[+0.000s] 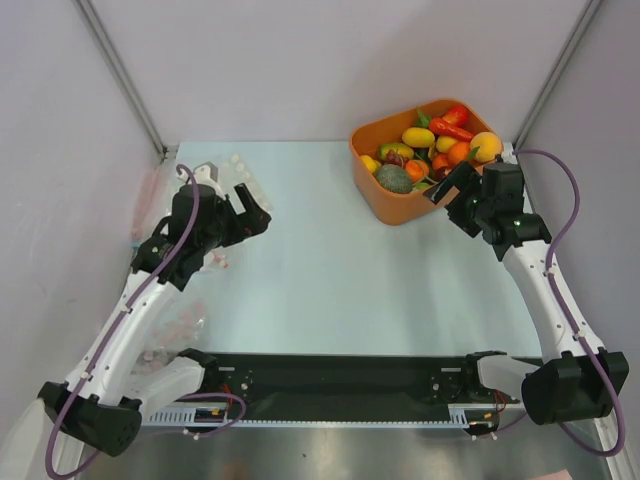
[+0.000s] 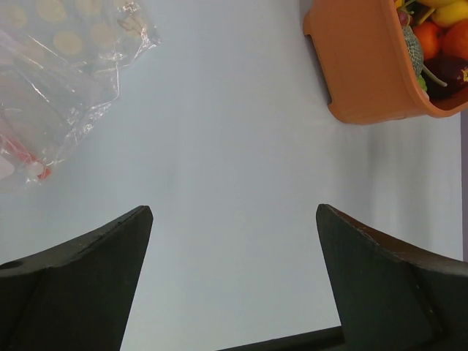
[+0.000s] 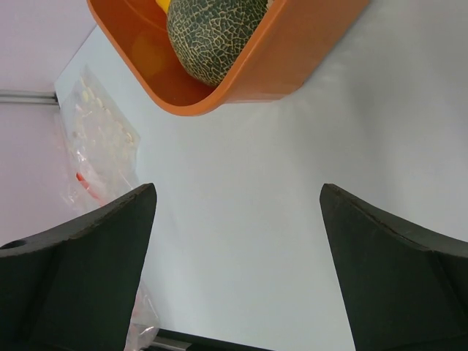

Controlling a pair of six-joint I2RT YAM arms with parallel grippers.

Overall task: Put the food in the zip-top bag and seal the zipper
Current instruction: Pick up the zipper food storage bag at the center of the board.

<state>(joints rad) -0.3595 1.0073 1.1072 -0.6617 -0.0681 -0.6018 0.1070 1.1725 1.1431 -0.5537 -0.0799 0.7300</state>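
I should grab the zip-top bag (image 1: pixel 235 170) by its red zipper edge (image 1: pixel 216 260) with my left gripper next. That leaves the clear body of the bag free to hand over to my right gripper.
The food (image 1: pixel 430 145) lies piled in an orange tub (image 1: pixel 385 205) at the far right: a yellow mango (image 1: pixel 418 137), a red chili (image 1: pixel 452 122), an orange (image 1: pixel 459 152) and a netted green melon (image 3: pixel 212 29). The clear zip-top bag (image 1: pixel 235 170) lies flat at the far left; in the left wrist view (image 2: pixel 58 80) only a short red piece of its zipper (image 2: pixel 25 153) shows. My left gripper (image 1: pixel 257 212) is open and empty, just right of the bag. My right gripper (image 1: pixel 448 186) is open and empty at the tub's near rim.
More crinkled clear plastic (image 1: pixel 178 328) lies at the near left beside the left arm. Grey walls close the table on three sides. The black base rail (image 1: pixel 340 385) runs along the near edge. The tub also shows in the left wrist view (image 2: pixel 365 73).
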